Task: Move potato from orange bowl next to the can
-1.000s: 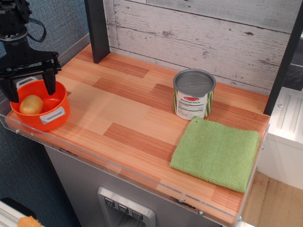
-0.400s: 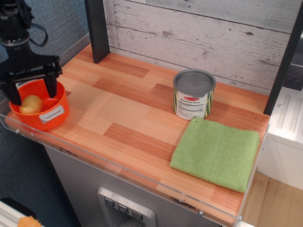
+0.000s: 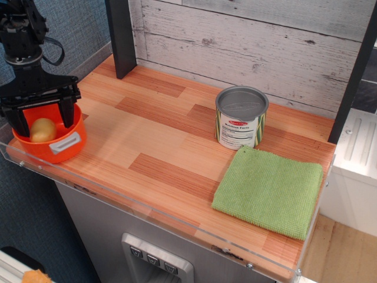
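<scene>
My gripper is going to grab the rounded sides of the potato (image 3: 43, 130) next. Then it can move the potato out of the orange bowl and beside the can (image 3: 240, 118).
The orange bowl (image 3: 59, 147) with grey handles sits at the front left corner of the wooden counter. The pale-yellow potato (image 3: 43, 130) lies inside it. My black gripper (image 3: 43, 121) is open, its two fingers reaching down into the bowl on either side of the potato, one finger (image 3: 67, 115) to its right and one at its left. The fingers do not press on the potato. The silver can (image 3: 240, 118) with a white-and-green label stands far to the right, near the back wall.
A green cloth (image 3: 270, 191) lies flat at the front right, just in front of the can. A dark post (image 3: 121, 36) stands at the back left. A clear plastic lip runs along the counter's front edge (image 3: 147, 209).
My gripper has shifted slightly right and back and lowered over the bowl, so the open fingers now straddle the potato more closely. The potato and bowl have barely moved.
</scene>
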`<action>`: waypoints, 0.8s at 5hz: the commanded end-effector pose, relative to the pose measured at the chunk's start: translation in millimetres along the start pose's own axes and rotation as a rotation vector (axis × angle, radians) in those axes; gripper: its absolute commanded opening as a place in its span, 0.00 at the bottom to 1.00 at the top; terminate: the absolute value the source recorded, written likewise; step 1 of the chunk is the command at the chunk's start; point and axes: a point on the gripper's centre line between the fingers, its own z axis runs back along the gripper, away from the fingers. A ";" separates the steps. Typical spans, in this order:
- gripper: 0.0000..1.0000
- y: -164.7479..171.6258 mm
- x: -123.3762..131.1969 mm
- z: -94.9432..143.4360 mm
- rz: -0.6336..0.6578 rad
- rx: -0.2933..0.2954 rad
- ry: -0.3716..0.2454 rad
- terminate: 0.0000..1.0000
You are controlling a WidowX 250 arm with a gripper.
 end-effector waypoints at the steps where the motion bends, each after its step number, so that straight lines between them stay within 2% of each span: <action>1: 1.00 0.0 0.0 0.5 -0.015 0.014 -0.027 0.00; 3: 1.00 0.5 -0.9 -4.2 -0.004 0.027 -0.027 0.00; 4: 0.00 1.6 -1.4 2.0 0.000 0.020 -0.040 0.00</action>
